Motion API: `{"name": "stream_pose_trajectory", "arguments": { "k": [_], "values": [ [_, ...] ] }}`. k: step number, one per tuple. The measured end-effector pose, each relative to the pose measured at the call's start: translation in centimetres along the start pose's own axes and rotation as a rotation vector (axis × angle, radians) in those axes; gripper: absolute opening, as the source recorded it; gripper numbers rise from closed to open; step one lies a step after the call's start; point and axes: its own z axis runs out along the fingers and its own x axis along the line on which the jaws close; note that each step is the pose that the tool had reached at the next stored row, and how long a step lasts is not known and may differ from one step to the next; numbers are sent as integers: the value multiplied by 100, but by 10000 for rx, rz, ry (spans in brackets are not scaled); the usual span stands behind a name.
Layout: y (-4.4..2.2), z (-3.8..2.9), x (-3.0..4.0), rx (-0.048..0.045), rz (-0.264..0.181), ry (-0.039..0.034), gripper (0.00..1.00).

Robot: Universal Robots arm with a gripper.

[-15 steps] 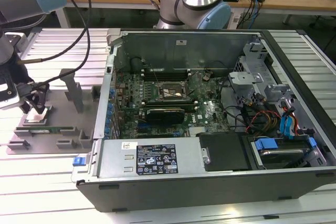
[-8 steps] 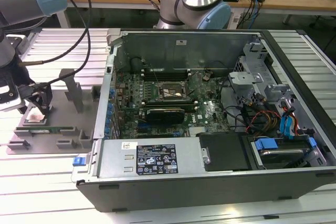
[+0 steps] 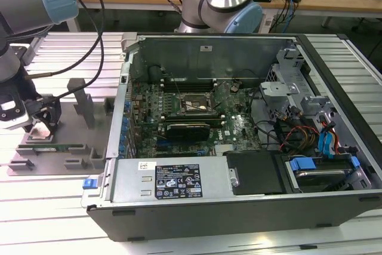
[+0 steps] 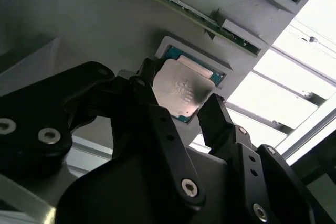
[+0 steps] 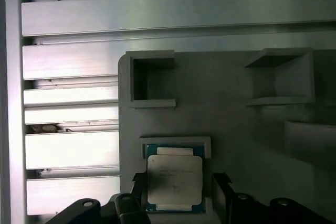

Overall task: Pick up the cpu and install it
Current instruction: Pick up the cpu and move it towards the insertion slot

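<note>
My gripper is next going to grab the cpu by its two open side edges to install it, since the tray's raised holder (image 5: pixel 175 141) hugs the cpu along its end.
The cpu (image 5: pixel 175 174) is a small square chip with a silvery top and a thin green rim. It lies flat in a shallow recess of the grey tray (image 5: pixel 236 124). My gripper (image 5: pixel 177 186) is low over it, one black finger (image 5: pixel 138 184) on each side, with narrow gaps showing, so it stands open around the chip. In the second wrist view the cpu (image 4: pixel 184 87) sits between the same fingertips (image 4: pixel 212 106). In the exterior view my gripper (image 3: pixel 42 125) hangs over the tray (image 3: pixel 71 156) at the exterior view's left.
An open computer case (image 3: pixel 239 129) lies to the exterior view's right of the tray, with the silvery metal socket frame (image 3: pixel 191 104) on its motherboard. A long green memory stick (image 3: pixel 57 146) rests on the tray beside the chip. Raised grey holders (image 3: pixel 80 103) stand on the tray.
</note>
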Motion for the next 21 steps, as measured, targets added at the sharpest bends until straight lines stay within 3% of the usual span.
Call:
{"name": "stream_pose_trajectory", "arguments": {
  "k": [7, 21],
  "values": [
    [59, 54, 23, 0, -75, 3, 60],
    [58, 111, 48, 0, -79, 1, 60]
  ]
}}
